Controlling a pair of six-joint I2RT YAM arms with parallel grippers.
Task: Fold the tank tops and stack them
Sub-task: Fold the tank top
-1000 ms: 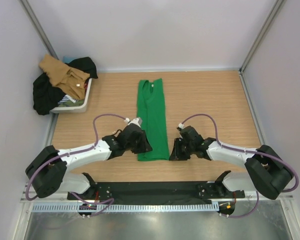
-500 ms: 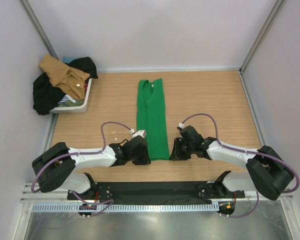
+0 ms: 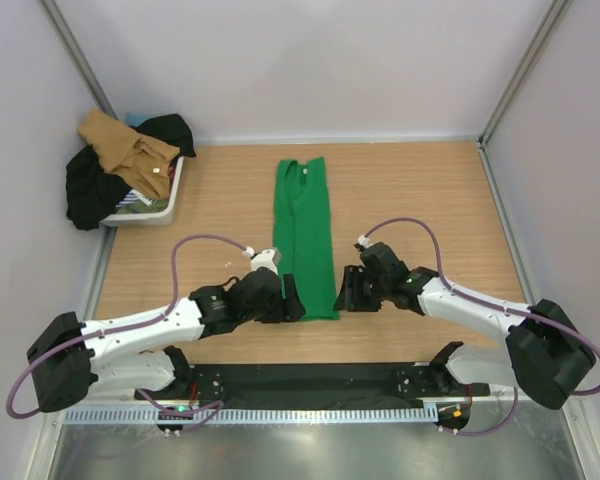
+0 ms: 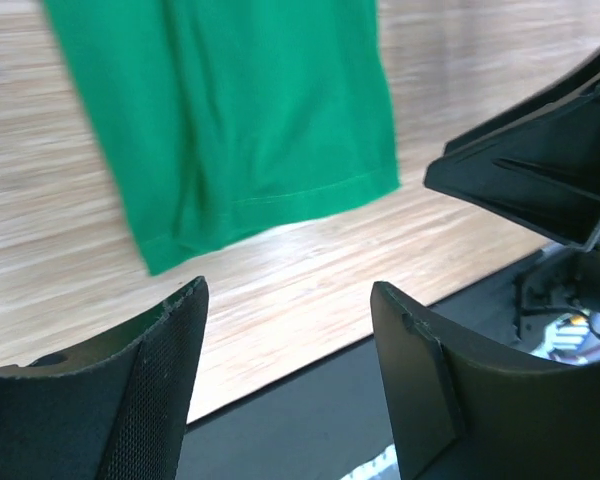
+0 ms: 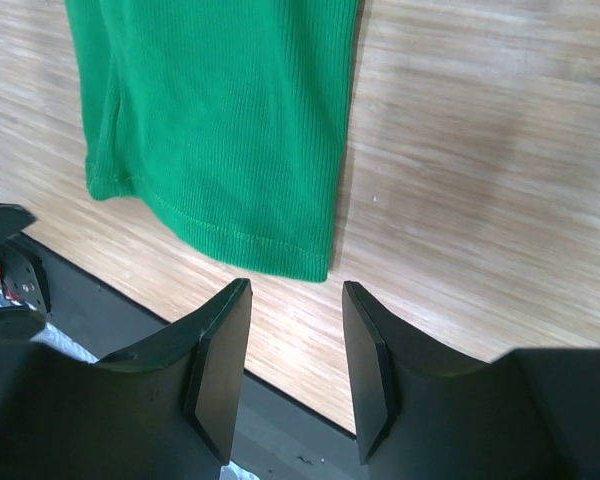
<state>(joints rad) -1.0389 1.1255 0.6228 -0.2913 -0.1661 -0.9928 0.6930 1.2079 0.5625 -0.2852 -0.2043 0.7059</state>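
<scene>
I will grab the green tank top's hem at its near corner with my right gripper next. Then I will fold the hem end over toward the neck.
The bright green tank top lies flat on the wooden table, folded lengthwise into a narrow strip, neck at the far end and hem near me. Its hem shows in the left wrist view and the right wrist view. My left gripper is open and empty at the hem's near left corner. My right gripper is open and empty at the hem's near right corner. The tan tank top lies crumpled on a pile in the tray at the far left.
A white tray at the far left holds a black garment and other clothes under the tan top. Grey walls enclose the table on three sides. A black base rail runs along the near edge.
My left arm has risen slightly, opening its gripper wider at the hem's near left corner. My right gripper has shifted slightly away from me. The green top has not moved.
</scene>
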